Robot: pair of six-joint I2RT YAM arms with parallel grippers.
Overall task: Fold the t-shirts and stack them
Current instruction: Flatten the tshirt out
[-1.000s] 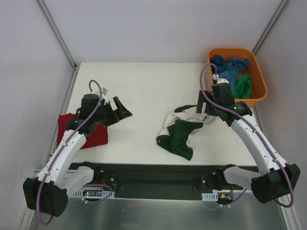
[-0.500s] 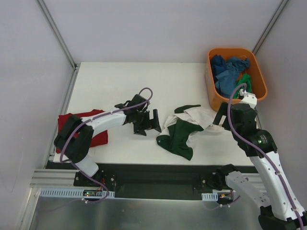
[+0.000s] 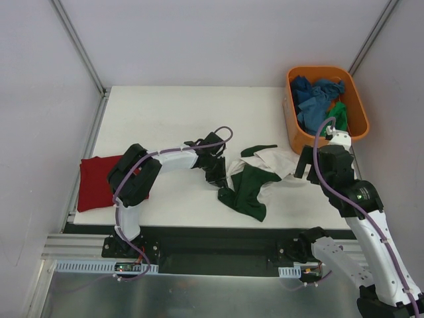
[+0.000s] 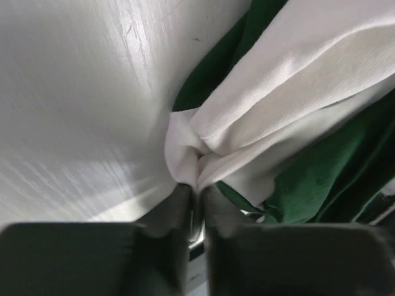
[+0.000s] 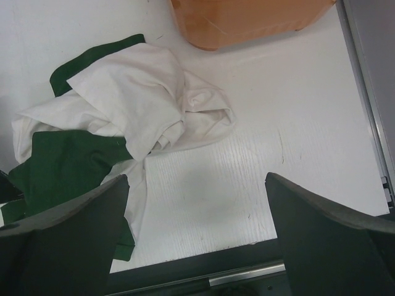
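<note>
The right gripper grips the crumpled t-shirt by its white edge (image 3: 304,176) (image 5: 224,116) next, opposite my left gripper's pinch. Then it spreads the t-shirt for folding.
A white and dark green t-shirt (image 3: 255,179) lies crumpled in the middle of the table. My left gripper (image 3: 223,175) is shut on its left edge; the wrist view shows a pinch of white cloth (image 4: 185,161) held between the closed fingers (image 4: 171,209). A dark red t-shirt (image 3: 98,184) lies folded at the table's left edge. My right gripper (image 5: 197,240) hangs open above bare table just right of the crumpled t-shirt (image 5: 133,108), holding nothing. Blue and green t-shirts (image 3: 318,99) lie bunched in the tub.
An orange plastic tub (image 3: 356,99) stands at the back right corner, its near wall (image 5: 247,18) showing in the right wrist view. Grey walls enclose the table on three sides. The table's front edge (image 5: 203,262) shows at the bottom of the right wrist view.
My left arm has reached right from over the red t-shirt to the white and green one and shut on its edge. My right arm drew back from the tub toward the front.
</note>
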